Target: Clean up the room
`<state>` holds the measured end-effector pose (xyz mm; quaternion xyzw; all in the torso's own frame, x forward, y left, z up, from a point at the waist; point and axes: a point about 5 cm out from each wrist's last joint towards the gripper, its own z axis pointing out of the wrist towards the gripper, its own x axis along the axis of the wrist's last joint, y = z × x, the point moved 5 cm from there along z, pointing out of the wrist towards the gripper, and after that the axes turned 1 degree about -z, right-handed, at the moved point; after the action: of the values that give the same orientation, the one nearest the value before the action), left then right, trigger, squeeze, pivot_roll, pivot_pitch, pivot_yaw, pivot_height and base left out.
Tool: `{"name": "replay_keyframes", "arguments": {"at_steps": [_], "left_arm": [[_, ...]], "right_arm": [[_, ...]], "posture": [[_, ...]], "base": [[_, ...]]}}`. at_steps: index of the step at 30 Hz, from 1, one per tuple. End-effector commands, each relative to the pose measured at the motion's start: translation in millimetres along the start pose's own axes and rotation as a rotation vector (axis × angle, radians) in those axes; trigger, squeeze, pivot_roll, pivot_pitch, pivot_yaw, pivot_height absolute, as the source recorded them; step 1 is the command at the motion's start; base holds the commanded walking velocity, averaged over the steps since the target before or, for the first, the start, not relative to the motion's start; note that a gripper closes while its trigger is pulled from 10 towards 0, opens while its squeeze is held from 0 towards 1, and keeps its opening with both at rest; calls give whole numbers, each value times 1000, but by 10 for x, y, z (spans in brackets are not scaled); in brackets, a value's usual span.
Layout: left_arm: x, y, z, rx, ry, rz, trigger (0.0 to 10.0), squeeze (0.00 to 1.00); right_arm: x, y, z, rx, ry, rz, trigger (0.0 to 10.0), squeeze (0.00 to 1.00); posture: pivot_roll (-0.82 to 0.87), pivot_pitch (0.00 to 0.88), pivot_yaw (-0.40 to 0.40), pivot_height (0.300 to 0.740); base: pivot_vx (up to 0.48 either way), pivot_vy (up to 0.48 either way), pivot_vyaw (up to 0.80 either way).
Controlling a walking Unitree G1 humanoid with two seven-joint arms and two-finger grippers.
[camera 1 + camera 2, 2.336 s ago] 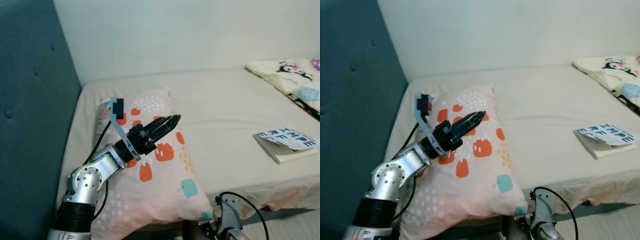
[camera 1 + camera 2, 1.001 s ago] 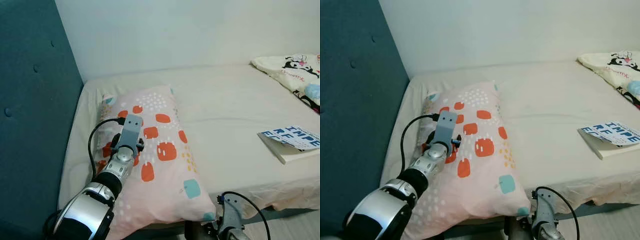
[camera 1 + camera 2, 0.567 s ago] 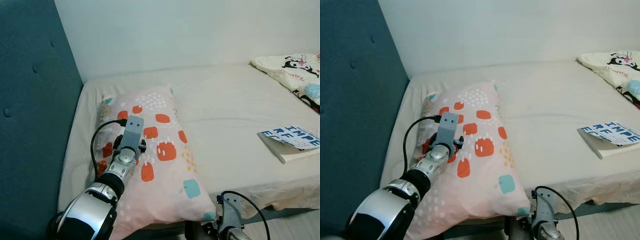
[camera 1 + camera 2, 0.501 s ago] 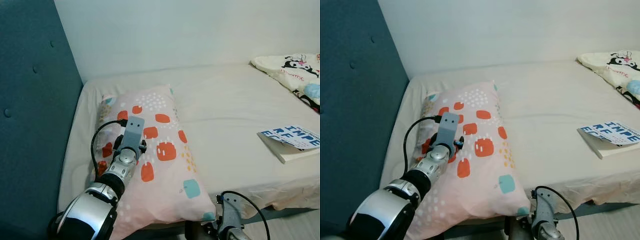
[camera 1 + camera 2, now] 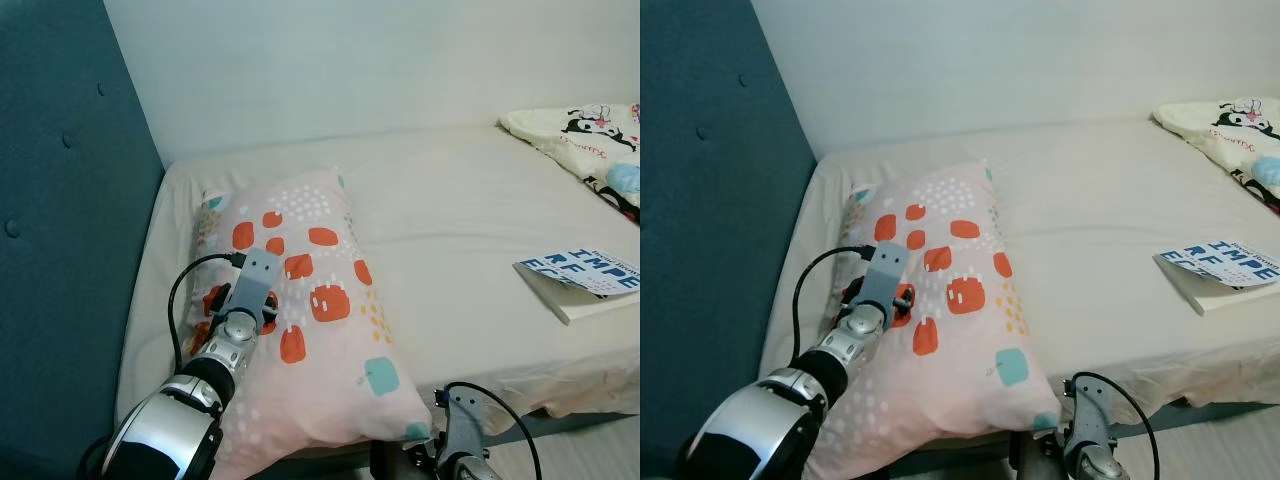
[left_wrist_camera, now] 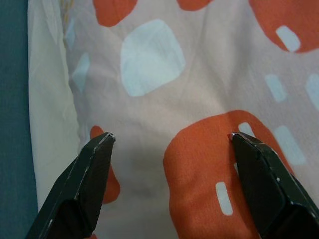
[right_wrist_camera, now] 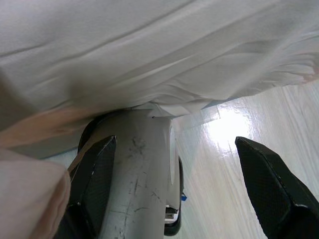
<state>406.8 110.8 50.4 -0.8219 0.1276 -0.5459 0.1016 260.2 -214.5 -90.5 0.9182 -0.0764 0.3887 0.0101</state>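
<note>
The left gripper grabs a fold of the pillow's slack cover (image 6: 172, 149) next, since the pillow spreads far wider than the gripper's open fingers.
A pink pillow (image 5: 325, 340) with orange and pale blue patches lies lengthwise on the left side of the bed, beside the blue headboard. My left gripper (image 6: 169, 139) points down at the pillow's left half, open, its black fingertips (image 6: 102, 144) spread wide just over the fabric with nothing between them. From the head, its grey wrist mount (image 5: 250, 285) hides the fingers. A book (image 5: 578, 285) with blue lettering lies near the bed's front right edge. My right gripper (image 7: 174, 141) hangs idle and open below the bed's edge, its wrist (image 5: 458, 435) showing low in front.
The padded blue headboard (image 5: 60, 250) rises on the left. A cartoon-print quilt (image 5: 590, 150) is bunched at the far right of the beige mattress (image 5: 450, 210). Sheet folds (image 7: 149, 59) hang over pale wood floor (image 7: 224, 164).
The left arm kept pointing down at the pillow, moving only slightly nearer me. Pillow, book and right arm stayed put.
</note>
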Motion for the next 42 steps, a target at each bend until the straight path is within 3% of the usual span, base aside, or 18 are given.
{"name": "replay_keyframes", "arguments": {"at_steps": [1, 9, 11, 12, 14, 15, 16, 19, 21, 26, 30, 35, 37, 38, 39, 40, 41, 42], "left_arm": [[-224, 20, -30, -14, -60, 32, 10000, 0], [-318, 26, -47, -21, -81, 18, 10000, 0], [-359, -56, -48, 5, -84, -74, 10000, 0], [-359, -56, -48, 5, -84, -74, 10000, 0], [-410, -187, -46, 61, -103, -215, 10000, 0], [-410, -187, -46, 61, -103, -215, 10000, 0], [-489, -248, -55, 95, -138, -314, 10000, 0], [-568, -279, -69, 112, -169, -390, 10000, 0], [-734, -324, -105, 142, -224, -536, 10000, 0], [-841, -370, -133, 174, -246, -647, 10000, 0], [-904, -401, -154, 193, -248, -666, 10000, 0], [-968, -304, -177, 156, -268, -686, 10000, 0], [-999, -71, -203, 49, -292, -735, 10000, 0], [-999, -71, -203, 49, -292, -735, 10000, 0], [-999, 39, -217, -4, -298, -762, 9569, 0], [-996, 109, -227, -39, -300, -778, 4078, 0], [-990, 158, -235, -61, -297, -786, 39, 0], [-990, 158, -235, -61, -297, -786, 39, 0]], "right_arm": [[-194, -57, -33, 7, -45, 28, 10000, 0], [-254, -98, -50, 14, -46, 39, 10000, 0], [-318, -117, -73, 19, -44, 50, 10000, 0], [-318, -117, -73, 19, -44, 50, 10000, 0], [-368, -121, -93, 20, -43, 60, 10000, 0], [-368, -121, -93, 20, -43, 60, 10000, 0], [-388, -122, -100, 19, -44, 64, 10000, 0], [-404, -126, -106, 19, -45, 67, 10000, 0], [-434, -144, -117, 21, -46, 72, 10000, 0], [-442, -147, -123, 22, -40, 75, 10000, 0], [-434, -171, -123, 27, -34, 76, 10000, 0], [-427, -207, -121, 34, -27, 76, 10000, 0], [-391, -223, -119, 44, -6, 89, 10000, 0], [-391, -223, -119, 44, -6, 89, 10000, 0], [-356, -235, -117, 54, 12, 101, 10000, 0], [-325, -245, -115, 63, 28, 108, 10000, 0], [-258, -276, -114, 88, 63, 130, 10000, 0], [-258, -276, -114, 88, 63, 130, 10000, 0]], "posture": [[-16, 185, 40, 598], [-17, 224, 48, 598], [-20, 264, 61, 598], [-20, 264, 61, 598], [-23, 270, 65, 598], [-23, 270, 65, 598], [-21, 278, 70, 598], [-20, 281, 74, 598], [-26, 282, 74, 598], [-32, 280, 74, 598], [-36, 276, 73, 598], [-41, 275, 76, 598], [-44, 277, 73, 598], [-44, 277, 73, 598], [-46, 279, 73, 598], [-46, 279, 72, 598], [-46, 277, 70, 598], [-46, 277, 70, 598]], "base": [[0, 0, 0], [0, 0, 0], [0, 0, 0], [0, 0, 0], [0, 0, 0], [0, 0, 0], [0, 0, 0], [0, 0, 0], [0, 0, 0], [0, 0, 0], [0, 0, 0], [0, 0, 0], [0, 0, 0], [0, 0, 0], [0, 0, 0], [0, 0, 0], [0, 0, 0], [0, 0, 0]]}}
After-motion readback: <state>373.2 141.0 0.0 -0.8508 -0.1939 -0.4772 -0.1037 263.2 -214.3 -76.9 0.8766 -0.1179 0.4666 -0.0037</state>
